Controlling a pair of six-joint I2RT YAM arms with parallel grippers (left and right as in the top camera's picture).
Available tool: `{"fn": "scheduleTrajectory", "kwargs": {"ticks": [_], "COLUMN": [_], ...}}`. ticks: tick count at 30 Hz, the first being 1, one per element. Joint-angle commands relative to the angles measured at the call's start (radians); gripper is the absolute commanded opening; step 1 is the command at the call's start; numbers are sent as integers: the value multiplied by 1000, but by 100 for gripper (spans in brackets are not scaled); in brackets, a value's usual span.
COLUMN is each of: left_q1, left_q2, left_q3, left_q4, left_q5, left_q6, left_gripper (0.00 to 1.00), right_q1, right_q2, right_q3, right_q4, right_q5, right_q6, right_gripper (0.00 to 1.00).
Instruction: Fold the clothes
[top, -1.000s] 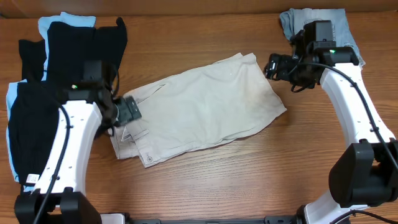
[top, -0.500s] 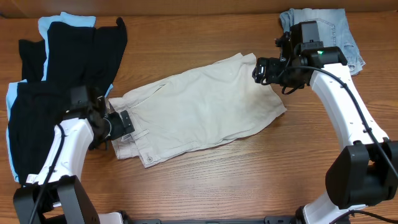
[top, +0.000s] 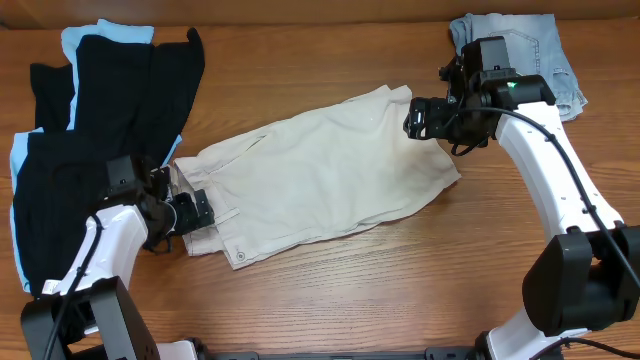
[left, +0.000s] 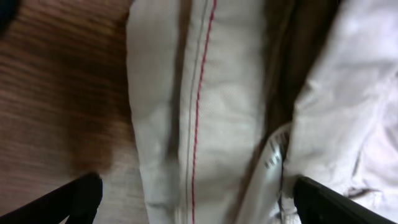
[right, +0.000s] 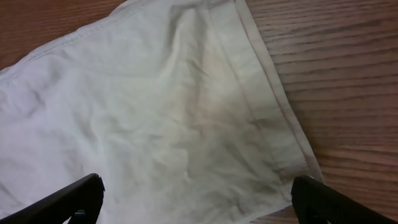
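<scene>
I need to pick up the khaki shorts (top: 320, 175) next with my left gripper by the waistband's red stitch line, to fold the waistband end toward the hems.
The beige khaki shorts (top: 320, 175) lie spread across the middle of the table, waistband to the left, leg hems to the right. My left gripper (top: 198, 213) is open, low over the waistband end; the left wrist view shows the waistband (left: 199, 124) with a red stitch line between the fingertips (left: 193, 199). My right gripper (top: 416, 118) is open above the far right hem corner; the right wrist view shows the leg fabric (right: 174, 124) between its fingertips (right: 196, 196). Black garments with light-blue trim (top: 90, 130) are piled at the left. Pale blue denim shorts (top: 545, 45) lie at the back right.
Bare wooden table (top: 380, 290) lies in front of the shorts and along the back (top: 320, 55). The black pile sits close beside my left arm; the denim shorts lie just behind my right arm.
My left gripper has drawn back left and down to the waistband end. My right gripper has moved left, over the shorts' far right hem corner. The shorts have not moved.
</scene>
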Motion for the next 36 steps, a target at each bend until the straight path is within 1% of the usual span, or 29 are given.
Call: {"fn": "scheduleTrajectory", "kwargs": {"ticks": [1, 5, 9, 12, 15, 16, 18, 20, 24, 25, 28, 30, 33, 36], "left_q1": [6, 6, -3, -42, -103, -129, -157, -188, -224, -226, -226, -226, -223, -208], "left_q2": [20, 74, 141, 206, 272, 299, 327, 357, 373, 373, 373, 373, 372, 370], "left_q3": [-43, -51, -51, -51, -51, -51, -51, -51, -51, -51, -51, -51, -47, -21], "left_q4": [36, 77, 124, 180, 220, 232, 247, 275, 348, 364, 415, 442, 482, 470], "left_q5": [22, 75, 239, 351, 418, 446, 475, 519, 537, 537, 541, 557, 640, 713], "left_q6": [27, 26, 26, 26, 25, 21, -3, -37, -103, -112, -173, -207, -208, -202], "left_gripper": [100, 100, 98, 98, 94, 89, 82, 71, 31, 23, 4, 4, 4, 4], "right_q1": [4, 4, 4, 4, 4, 4, 4, 4, 4, 4, 4, 4, 4, 4], "right_q2": [-8, -8, -8, -8, -8, -8, -8, -8, -8, -8, -8, -8, -8, -8], "right_q3": [16, 16, 16, 16, 16, 16, 16, 16, 16, 16, 16, 16, 16, 16], "right_q4": [1, 1, 2, 2, 9, 13, 22, 38, 86, 98, 120, 125, 127, 121], "right_q5": [-5, -5, -5, -5, -5, -5, -5, -5, -5, -5, -5, -5, -5, -5], "right_q6": [-7, -7, -7, -7, -7, -7, -7, -7, -4, -3, -4, -4, -4, -4], "right_gripper": [100, 100, 100, 100, 100, 100, 100, 100, 99, 99, 99, 99, 98, 97]}}
